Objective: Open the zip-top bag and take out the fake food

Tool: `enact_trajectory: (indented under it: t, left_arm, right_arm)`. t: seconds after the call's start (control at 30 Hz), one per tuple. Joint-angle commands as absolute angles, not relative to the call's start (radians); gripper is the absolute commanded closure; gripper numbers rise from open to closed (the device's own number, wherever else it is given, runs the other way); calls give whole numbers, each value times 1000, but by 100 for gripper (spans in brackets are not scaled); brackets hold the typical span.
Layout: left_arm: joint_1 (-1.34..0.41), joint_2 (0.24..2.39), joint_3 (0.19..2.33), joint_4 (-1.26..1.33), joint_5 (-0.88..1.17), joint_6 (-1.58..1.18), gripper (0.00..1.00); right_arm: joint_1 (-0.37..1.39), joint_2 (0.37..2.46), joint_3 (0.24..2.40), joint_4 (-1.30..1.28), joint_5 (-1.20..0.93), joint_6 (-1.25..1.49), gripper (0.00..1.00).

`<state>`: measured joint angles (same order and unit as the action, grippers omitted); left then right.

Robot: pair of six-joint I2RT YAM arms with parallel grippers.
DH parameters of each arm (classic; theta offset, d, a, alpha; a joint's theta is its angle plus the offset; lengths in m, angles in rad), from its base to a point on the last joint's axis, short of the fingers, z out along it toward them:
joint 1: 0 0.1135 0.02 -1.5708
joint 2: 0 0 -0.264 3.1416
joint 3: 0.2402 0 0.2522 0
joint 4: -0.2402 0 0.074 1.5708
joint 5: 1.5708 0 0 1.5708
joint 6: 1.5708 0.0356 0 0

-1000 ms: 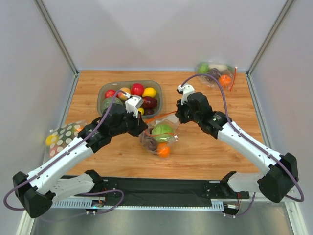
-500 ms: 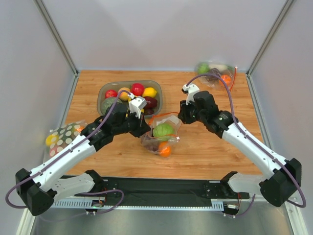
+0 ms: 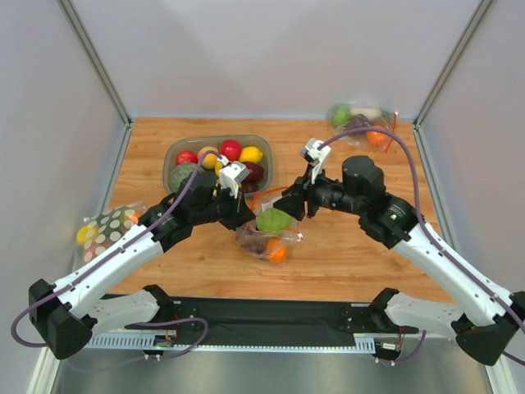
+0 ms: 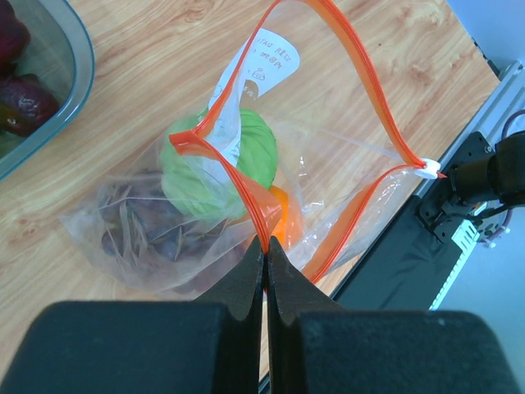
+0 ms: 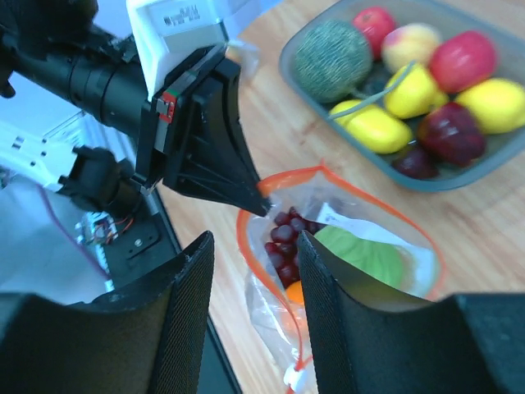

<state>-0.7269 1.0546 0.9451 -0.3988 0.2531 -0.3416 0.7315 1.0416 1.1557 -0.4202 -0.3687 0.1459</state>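
Note:
My right gripper needs to grab the light green cabbage's side exposed at the bag's opening (image 3: 275,219) (image 5: 362,255) next, to take it out of the bag.
The zip-top bag (image 3: 283,234) lies on the wooden table, its orange-red mouth pulled open. Inside are a light green cabbage (image 3: 275,219), dark purple grapes (image 3: 250,240) and a small orange (image 3: 276,254). My left gripper (image 4: 265,246) is shut on the left side of the zip strip and holds it up; it is also in the top view (image 3: 244,217). My right gripper (image 5: 253,242) is open and empty, just above the open mouth, with the grapes (image 5: 283,238), the green cabbage (image 5: 365,254) and the orange (image 5: 295,294) below it. The right gripper also shows in the top view (image 3: 287,205).
A grey bowl (image 3: 170,156) with red apples, yellow lemons and a dark green squash stands behind the bag at the left. A white polka-dot bag (image 3: 107,226) lies at the left edge. A second clear bag of food (image 3: 361,123) lies at the back right.
My right gripper has swung left and risen over the bag's open mouth, its elbow raised. My left gripper has shifted slightly right, still holding the zip strip.

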Motion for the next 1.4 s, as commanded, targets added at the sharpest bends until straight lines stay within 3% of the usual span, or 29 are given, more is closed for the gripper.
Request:
enact_trajectory:
  t: [0.0,0.3,0.43,0.53,0.67,0.9,1.37]
  left_arm:
    - [-727,1043,982,-374,262,-327,100]
    - [-727,1008,953,-377,242,-325,100]
    - [-727,1005,943,-373,236,-321,100]
    - [-727,1009,939,-370,236,-318,100]
    - [-727,1014,934,-364,233,-313,100]
    - [-727,1017,927,-353,235,-311,100]
    - [-727,1022,907,-337,227,-299,100]
  right_arm:
    - [742,1141,1163,-410,-469,189,54]
    - [761,1319,1157,-442,-402,144,56]
    - [801,1371,1170,-502,-277,103,54]
    - [827,1402,1154,-492,-198,86,31]
    - [853,1417,1131,-468,-92,84,27]
    - [854,1428,1046,-333,44,94,26]
    - [856,1552,1017,-344,-54,104,27]
